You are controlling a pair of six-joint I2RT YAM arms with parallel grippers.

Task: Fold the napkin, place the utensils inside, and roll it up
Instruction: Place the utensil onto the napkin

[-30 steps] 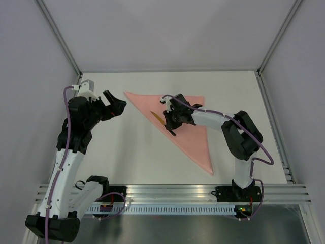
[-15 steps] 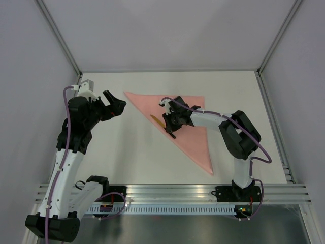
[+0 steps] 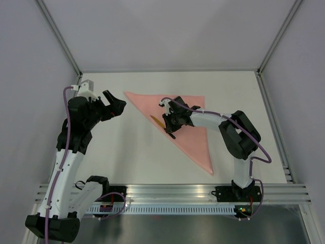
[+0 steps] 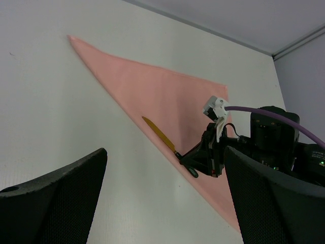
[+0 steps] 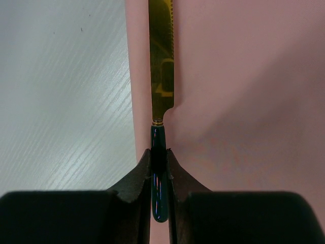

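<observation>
My right gripper opens now, since the knife (image 3: pixel 161 122) is level, low over the flat napkin along its long edge, and would land there.
The pale pink napkin (image 3: pixel 188 124) lies folded as a triangle on the white table; it also shows in the left wrist view (image 4: pixel 152 96) and the right wrist view (image 5: pixel 238 91). The knife (image 3: pixel 161 122), gold blade and dark handle, lies along the napkin's long left edge (image 4: pixel 160 134) (image 5: pixel 161 61). My right gripper (image 3: pixel 170 125) is shut on the knife's handle (image 5: pixel 159 157), holding it low over the napkin. My left gripper (image 3: pixel 116 105) is open and empty, raised left of the napkin's far-left corner; its fingers (image 4: pixel 56 203) frame the view.
The table's back edge and the metal corner posts (image 3: pixel 76 68) bound the work area. The aluminium rail (image 3: pixel 203 195) with the arm bases runs along the near edge. Bare white table (image 3: pixel 132 152) lies left of and in front of the napkin.
My right gripper with the knife has shifted slightly down and left toward the napkin's long edge a second ago, then held still. The left arm has not moved.
</observation>
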